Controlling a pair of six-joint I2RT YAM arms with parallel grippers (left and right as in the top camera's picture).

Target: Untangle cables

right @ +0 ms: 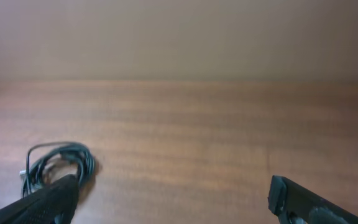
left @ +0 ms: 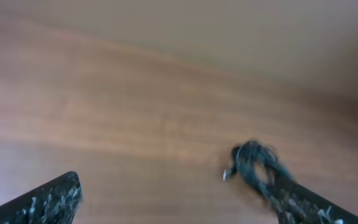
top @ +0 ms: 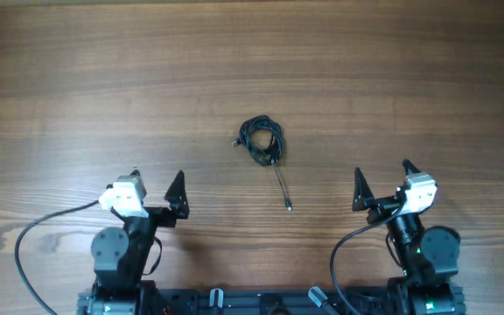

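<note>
My left gripper grabs the cables by the bundle's nearest looped side next, which leaves the opposite side for my right gripper to untangle.
The cables [top: 262, 140] lie as a small knotted black bundle on the wooden table, mid-table, with one loose end and plug trailing toward the front [top: 288, 206]. The bundle also shows, blurred, in the left wrist view [left: 253, 163] and in the right wrist view [right: 58, 163]. My left gripper [top: 156, 181] is open and empty, to the front left of the bundle. My right gripper [top: 381, 175] is open and empty, to the front right of it. Neither touches the cables.
The wooden table [top: 252, 61] stretches around the bundle. Thicker black arm wires loop at the front left [top: 24, 249] and front right [top: 339, 254] by the arm bases.
</note>
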